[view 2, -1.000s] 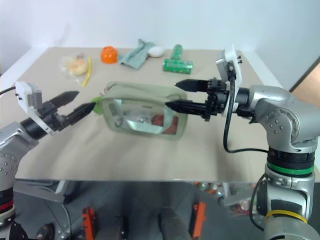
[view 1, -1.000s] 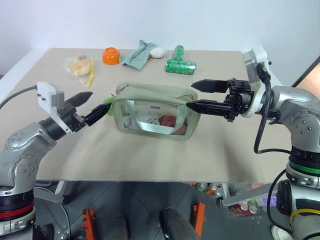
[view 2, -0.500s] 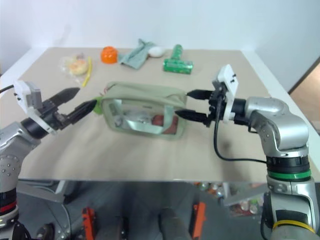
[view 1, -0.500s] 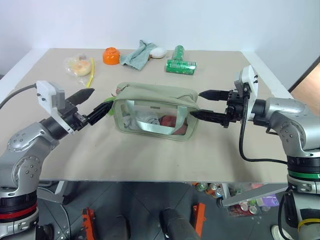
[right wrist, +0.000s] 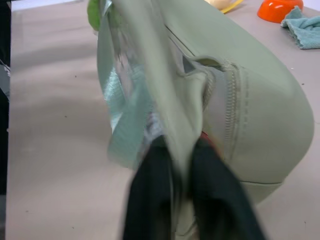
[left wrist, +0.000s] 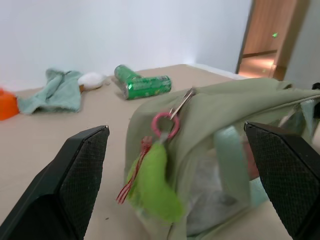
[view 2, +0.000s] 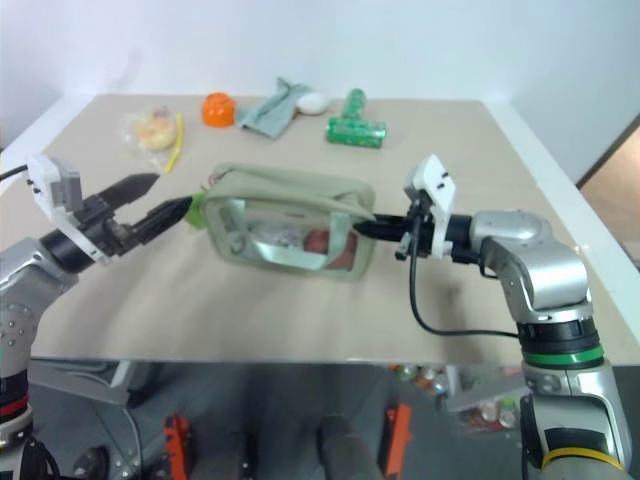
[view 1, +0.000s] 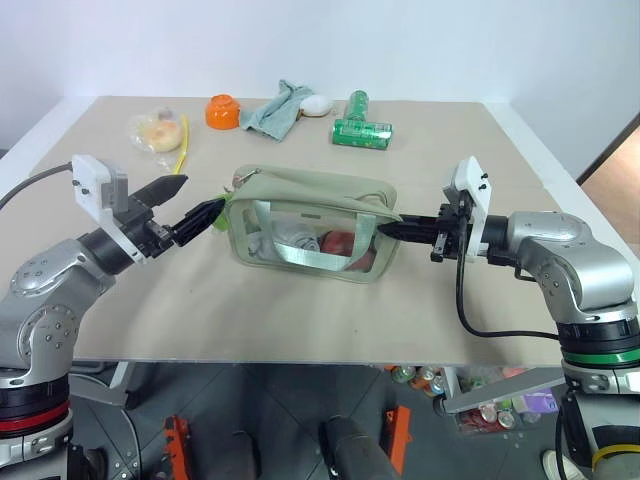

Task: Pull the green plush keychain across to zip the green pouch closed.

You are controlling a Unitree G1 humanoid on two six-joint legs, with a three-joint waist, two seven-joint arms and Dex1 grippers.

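Observation:
The right gripper will need the green plush keychain to pull the zipper closed along the pouch, so the left gripper should next move the keychain up onto the top of the pouch.
The green pouch stands mid-table with its top zipper running lengthwise. The green plush keychain hangs off the pouch's left end from a pink ring on the zipper pull. My left gripper is open just left of that end, and in the left wrist view the charm hangs between its two fingers without touching either. My right gripper is shut on the pouch's right end. The right wrist view shows its fingertips pinching a fold of sage fabric.
Along the far edge of the table lie a bagged yellow item, a yellow stick, an upturned orange bowl, a teal-grey cloth, a white object and two green cans. The table's front edge is close.
My right gripper has come down to the pouch's right end and closed on its fabric. The left gripper has stayed open in the same place.

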